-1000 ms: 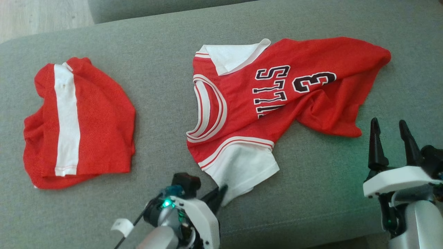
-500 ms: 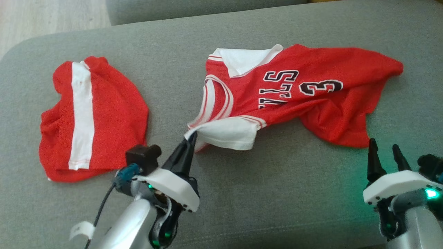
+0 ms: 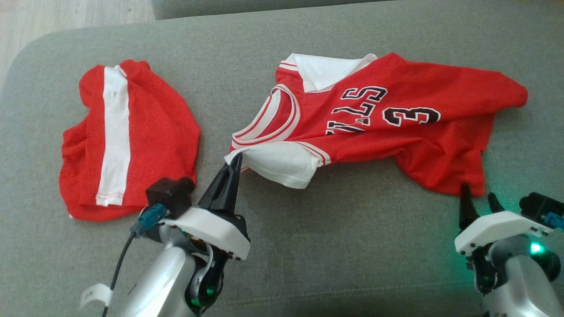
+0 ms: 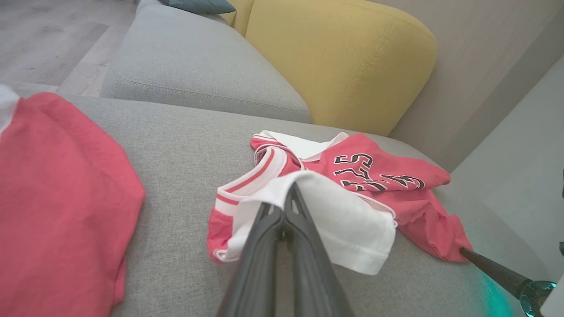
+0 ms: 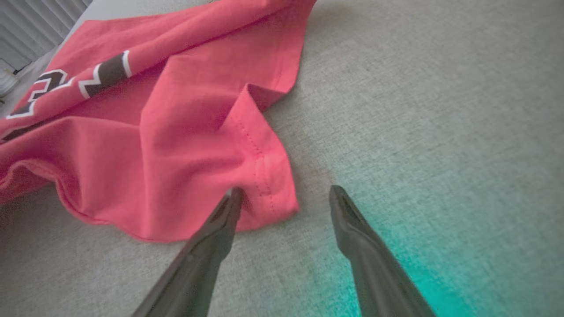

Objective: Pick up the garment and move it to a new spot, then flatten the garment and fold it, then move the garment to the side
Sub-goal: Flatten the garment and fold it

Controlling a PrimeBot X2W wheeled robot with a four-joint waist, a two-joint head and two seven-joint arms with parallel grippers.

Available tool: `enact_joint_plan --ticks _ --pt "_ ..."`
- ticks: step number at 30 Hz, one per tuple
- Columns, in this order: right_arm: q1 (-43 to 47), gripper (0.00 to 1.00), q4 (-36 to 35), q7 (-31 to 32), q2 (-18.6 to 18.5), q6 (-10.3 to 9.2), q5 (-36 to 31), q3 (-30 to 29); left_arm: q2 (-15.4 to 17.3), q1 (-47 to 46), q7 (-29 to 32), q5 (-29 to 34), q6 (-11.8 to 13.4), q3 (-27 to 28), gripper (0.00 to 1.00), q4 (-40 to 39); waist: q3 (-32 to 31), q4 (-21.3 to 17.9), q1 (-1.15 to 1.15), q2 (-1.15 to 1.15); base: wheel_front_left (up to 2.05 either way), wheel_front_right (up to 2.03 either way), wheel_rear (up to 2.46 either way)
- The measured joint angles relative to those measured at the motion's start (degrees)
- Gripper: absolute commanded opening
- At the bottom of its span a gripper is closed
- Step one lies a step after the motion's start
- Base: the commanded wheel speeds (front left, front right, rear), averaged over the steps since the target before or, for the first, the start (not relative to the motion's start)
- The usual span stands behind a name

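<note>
I will next pinch the jersey with my right gripper by its lower hem corner, because that corner sticks out free while the red cloth behind it lies in loose folds.
A red jersey with white sleeves, black lettering and a "3" lies crumpled across the grey sofa seat. My left gripper is shut on the jersey's near white sleeve, lifting that corner off the seat; the left wrist view shows the sleeve draped over the closed fingers. My right gripper is open at the jersey's lower hem corner, one fingertip touching the cloth, the other over bare cushion.
Red shorts with a white stripe lie folded on the seat's left. A second grey cushion and a yellow cushion stand behind. Wooden floor lies beyond the sofa's far left edge.
My left gripper closed on the white sleeve and pulled it up and toward the left, stretching the jersey. My right gripper moved down to the hem corner. The camera shifted too.
</note>
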Motion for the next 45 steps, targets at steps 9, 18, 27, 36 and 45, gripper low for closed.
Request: enact_joint_plan --ticks 9,18,27,36,45 --pt "-3.5 0.00 4.4 -2.4 -0.1 0.00 2.1 3.1 0.3 -0.2 0.0 0.0 0.3 -0.1 0.00 -0.1 0.7 0.1 0.00 0.00 0.00 0.00 0.00" --pt "-4.8 0.00 -4.1 -6.3 0.0 0.00 4.0 7.2 1.1 -0.7 -1.0 -1.8 0.8 2.9 0.00 -1.2 -2.0 -0.8 0.00 0.00 0.00 0.00 0.00" --pt "-7.7 0.00 -27.7 1.1 -0.2 -0.01 4.6 6.3 1.4 -6.3 -1.4 -5.6 1.6 9.1 0.00 -11.1 -7.9 -2.6 0.00 0.00 0.00 0.00 0.00" --pt "-10.5 0.00 -41.4 8.4 -1.1 -0.01 2.4 4.6 0.3 -13.8 1.5 -8.6 4.8 13.0 0.00 -25.7 -12.8 -3.5 0.00 0.00 0.00 0.00 0.00" --pt "-6.3 0.00 -51.6 16.3 -0.8 0.00 2.0 1.8 0.8 -14.1 8.3 -9.4 9.7 13.1 0.00 -34.7 -14.0 -4.2 0.00 0.00 0.00 0.00 0.00"
